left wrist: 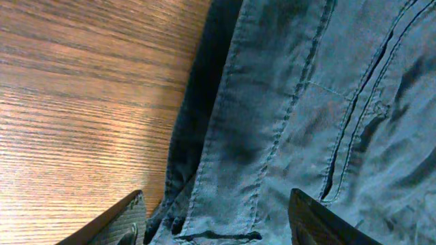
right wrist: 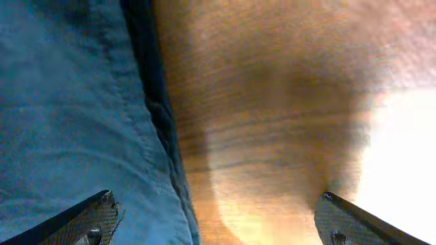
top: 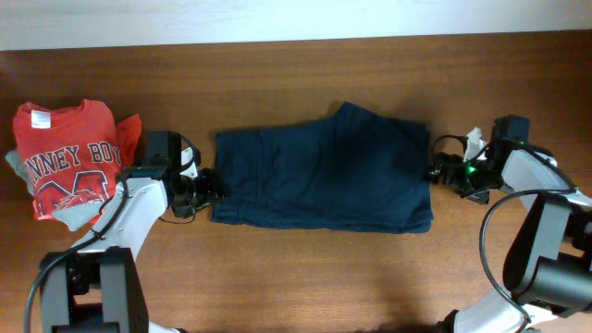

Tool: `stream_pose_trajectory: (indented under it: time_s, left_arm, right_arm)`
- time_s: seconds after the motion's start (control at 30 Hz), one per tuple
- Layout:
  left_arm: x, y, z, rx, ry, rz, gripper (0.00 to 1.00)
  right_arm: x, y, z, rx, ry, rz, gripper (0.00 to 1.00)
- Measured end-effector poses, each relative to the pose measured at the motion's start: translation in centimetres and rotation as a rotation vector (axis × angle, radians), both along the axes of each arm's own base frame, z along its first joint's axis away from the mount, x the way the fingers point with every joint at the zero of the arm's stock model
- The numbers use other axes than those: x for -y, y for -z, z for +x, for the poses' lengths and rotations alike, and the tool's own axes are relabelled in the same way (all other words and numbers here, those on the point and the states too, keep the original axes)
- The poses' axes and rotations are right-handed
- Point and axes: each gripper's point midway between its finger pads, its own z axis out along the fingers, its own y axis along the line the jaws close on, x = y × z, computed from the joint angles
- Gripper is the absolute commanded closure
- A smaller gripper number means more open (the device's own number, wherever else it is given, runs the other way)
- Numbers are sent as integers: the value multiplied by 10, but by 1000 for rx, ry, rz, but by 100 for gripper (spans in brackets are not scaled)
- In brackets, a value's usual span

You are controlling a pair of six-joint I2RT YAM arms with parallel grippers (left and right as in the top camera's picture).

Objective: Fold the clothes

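My right gripper should grab the shorts' edge farthest from my left gripper next. Then it can fold the shorts [left wrist: 300, 116] over toward the shorts' waistband.
The clothes [top: 324, 171] are dark navy shorts lying flat across the middle of the wooden table. My left gripper [top: 211, 185] is at the shorts' left edge. In the left wrist view its open fingers [left wrist: 216, 221] straddle the hemmed edge of the shorts [left wrist: 300, 116]. My right gripper [top: 437, 170] is at the shorts' right edge. In the right wrist view its fingers [right wrist: 214, 221] are wide open, one over the fabric [right wrist: 68, 116], the other over bare wood. Neither gripper holds anything.
A red T-shirt with white lettering [top: 74, 157] lies on a grey garment [top: 65, 216] at the table's left side, beside the left arm. A pale wall strip [top: 277, 18] runs along the table's far edge.
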Motion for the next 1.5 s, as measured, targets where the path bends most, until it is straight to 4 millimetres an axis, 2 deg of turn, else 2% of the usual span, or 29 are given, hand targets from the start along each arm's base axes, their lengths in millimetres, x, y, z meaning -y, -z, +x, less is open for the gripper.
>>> stream_pose_trajectory:
  time_s: [0.23,0.3,0.4,0.47,0.83,0.93,1.13,1.2,1.23,1.27,1.37,1.4,1.5]
  left_arm:
    - [0,0,0,0,0,0,33]
    - [0,0,0,0,0,0,33]
    - [0,0,0,0,0,0,34]
    - [0,0,0,0,0,0,34]
    - [0,0,0,0,0,0,34]
    - [0,0,0,0,0,0,33]
    - [0,0,0,0,0,1,34]
    - [0,0,0,0,0,0,34]
    - [0,0,0,0,0,0,35]
    - [0,0,0,0,0,2,38]
    - [-1,0,-1,-1,3,5,55]
    - [-1,0,-1,-1,6,6,66]
    - [-1,1,-2,-7,3,5,75]
  right_arm:
    - [-22,2,21,47,-88,-26,5]
    - [-31,4,28,67,-116,-11,14]
    - [-40,5,33,82,-140,7,35]
    - [-45,6,35,90,-155,28,43]
    - [-61,6,35,98,-168,123,43]
    - [-66,5,30,82,-172,150,46]
    - [-80,9,22,58,-193,188,74]
    - [-82,11,20,48,-193,197,86]
    - [-82,12,20,43,-190,197,94]
    - [-83,14,18,36,-187,206,96]
    - [-80,15,15,20,-168,222,96]
    - [-79,15,14,12,-161,229,96]
    - [-60,14,2,-59,-93,246,96]
